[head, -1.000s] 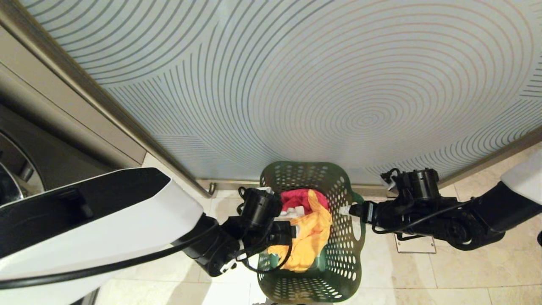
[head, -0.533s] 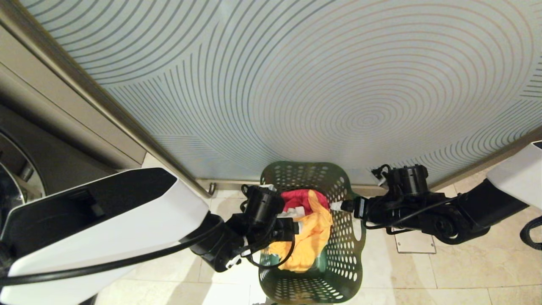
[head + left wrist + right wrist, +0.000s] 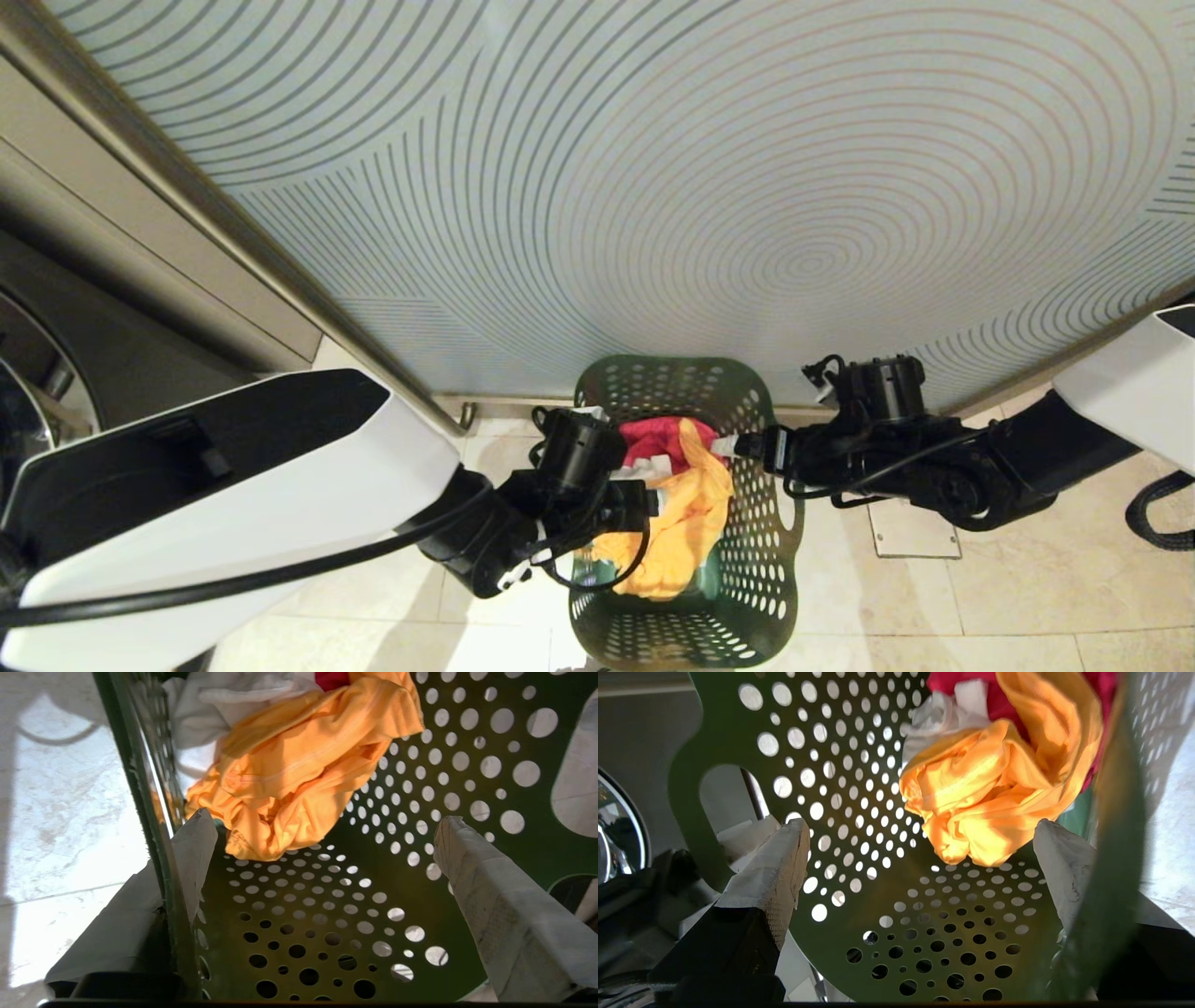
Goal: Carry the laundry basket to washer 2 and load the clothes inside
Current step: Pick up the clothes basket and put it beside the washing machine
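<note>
The clothes (image 3: 679,528) need to be carried to washer 2. My right gripper will grab the laundry basket by its rim handle (image 3: 798,509) next.
The dark green laundry basket (image 3: 775,523) stands on the tile floor against a patterned glass panel. The clothes lie in it: a yellow-orange one (image 3: 691,523) on top, a red one (image 3: 653,437) and a white one (image 3: 649,467) under it. My left gripper (image 3: 644,504) is at the basket's left wall, open wide, the wall (image 3: 154,826) running along one finger (image 3: 198,844) and the other finger (image 3: 472,868) inside. My right gripper (image 3: 733,446) reaches over the right wall, open wide and holding nothing (image 3: 922,826). I cannot tell whether the chrome-rimmed washer door (image 3: 19,392) at far left is washer 2; its label is out of view.
The glass panel (image 3: 653,187) with curved lines rises right behind the basket, with a metal frame (image 3: 280,271) slanting along its left side. A metal floor plate (image 3: 915,539) lies under my right arm. A black cable (image 3: 1162,513) loops at the right edge.
My right arm has moved left toward the basket, and its fingertips now reach over the right rim. The left arm has stayed almost still.
</note>
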`<state>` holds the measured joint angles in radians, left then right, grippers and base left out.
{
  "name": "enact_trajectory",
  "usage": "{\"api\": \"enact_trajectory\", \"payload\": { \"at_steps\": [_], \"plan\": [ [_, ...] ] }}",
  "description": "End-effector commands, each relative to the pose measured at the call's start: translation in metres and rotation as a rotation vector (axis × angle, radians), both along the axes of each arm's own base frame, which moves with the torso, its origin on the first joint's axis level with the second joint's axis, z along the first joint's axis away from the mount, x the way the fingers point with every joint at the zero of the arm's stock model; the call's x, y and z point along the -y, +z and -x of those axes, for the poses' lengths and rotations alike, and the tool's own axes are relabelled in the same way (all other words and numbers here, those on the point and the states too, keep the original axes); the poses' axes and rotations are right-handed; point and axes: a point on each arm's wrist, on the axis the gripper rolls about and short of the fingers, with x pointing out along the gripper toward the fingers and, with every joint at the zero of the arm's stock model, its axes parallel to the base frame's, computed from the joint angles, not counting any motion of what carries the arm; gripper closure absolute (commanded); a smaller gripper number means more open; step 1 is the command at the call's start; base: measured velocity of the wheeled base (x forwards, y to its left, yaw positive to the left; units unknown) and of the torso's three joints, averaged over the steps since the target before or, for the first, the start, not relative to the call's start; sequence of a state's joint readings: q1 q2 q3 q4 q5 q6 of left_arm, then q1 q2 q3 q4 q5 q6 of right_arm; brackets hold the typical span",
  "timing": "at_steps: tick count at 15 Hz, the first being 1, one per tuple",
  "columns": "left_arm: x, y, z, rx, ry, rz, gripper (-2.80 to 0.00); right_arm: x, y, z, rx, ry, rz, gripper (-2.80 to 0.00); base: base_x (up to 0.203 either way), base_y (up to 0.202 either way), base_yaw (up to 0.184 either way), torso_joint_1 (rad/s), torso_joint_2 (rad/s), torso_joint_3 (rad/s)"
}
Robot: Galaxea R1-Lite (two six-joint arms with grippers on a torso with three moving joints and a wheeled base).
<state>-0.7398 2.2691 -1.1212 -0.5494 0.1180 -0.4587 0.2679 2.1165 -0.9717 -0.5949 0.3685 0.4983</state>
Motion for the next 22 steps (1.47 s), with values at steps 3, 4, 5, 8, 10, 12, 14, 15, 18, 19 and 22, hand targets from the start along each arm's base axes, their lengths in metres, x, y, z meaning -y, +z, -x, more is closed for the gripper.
{"api": "enact_trajectory", "payload": {
  "at_steps": [3,4,5,8,10,12,14,15,18,19,22],
  "plan": [
    [0.006,0.007,-0.007,-0.009,0.008,0.052,-2.8,-0.003,-0.022,-0.008,0.006,0.002,-0.003,-2.8,0.0,0.0,0.0,0.0,0.0,0.0],
    [0.007,0.007,-0.013,-0.021,0.028,0.071,-2.8,-0.004,-0.024,-0.008,0.012,0.003,-0.006,-2.8,0.0,0.0,0.0,0.0,0.0,0.0],
    [0.007,0.007,-0.018,-0.025,0.04,0.081,-2.8,-0.006,-0.024,-0.007,0.012,0.009,-0.006,-2.8,0.0,0.0,0.0,0.0,0.0,0.0],
    [0.007,0.001,-0.023,-0.04,0.05,0.071,-2.8,-0.009,-0.029,-0.009,0.005,0.014,-0.004,-2.8,0.0,0.0,0.0,0.0,0.0,0.0],
    [0.008,-0.012,-0.026,-0.06,0.053,0.054,-2.8,-0.01,-0.036,-0.01,-0.007,0.018,0.002,-2.8,0.0,0.0,0.0,0.0,0.0,0.0],
    [0.009,-0.014,-0.026,-0.062,0.053,0.052,-2.8,-0.012,-0.039,-0.01,-0.012,0.023,0.006,-2.8,0.0,0.0,0.0,0.0,0.0,0.0],
    [0.009,-0.013,-0.026,-0.06,0.053,0.054,0.0,-0.014,-0.038,-0.01,-0.009,0.026,0.008,0.0,0.0,0.0,0.0,0.0,0.0,0.0],
    [0.01,-0.012,-0.027,-0.056,0.052,0.058,0.0,-0.015,-0.038,-0.01,-0.008,0.028,0.01,0.0,0.0,0.0,0.0,0.0,0.0,0.0],
    [0.01,-0.011,-0.028,-0.052,0.053,0.06,0.0,-0.015,-0.039,-0.009,-0.01,0.027,0.012,0.0,0.0,0.0,0.0,0.0,0.0,0.0],
    [0.01,-0.011,-0.027,-0.052,0.053,0.06,0.0,-0.015,-0.039,-0.009,-0.009,0.026,0.013,0.0,0.0,0.0,0.0,0.0,0.0,0.0],
    [0.01,-0.007,-0.027,-0.046,0.053,0.066,0.0,-0.015,-0.038,-0.008,-0.009,0.026,0.011,0.0,0.0,0.0,0.0,0.0,0.0,0.0]
  ]
}}
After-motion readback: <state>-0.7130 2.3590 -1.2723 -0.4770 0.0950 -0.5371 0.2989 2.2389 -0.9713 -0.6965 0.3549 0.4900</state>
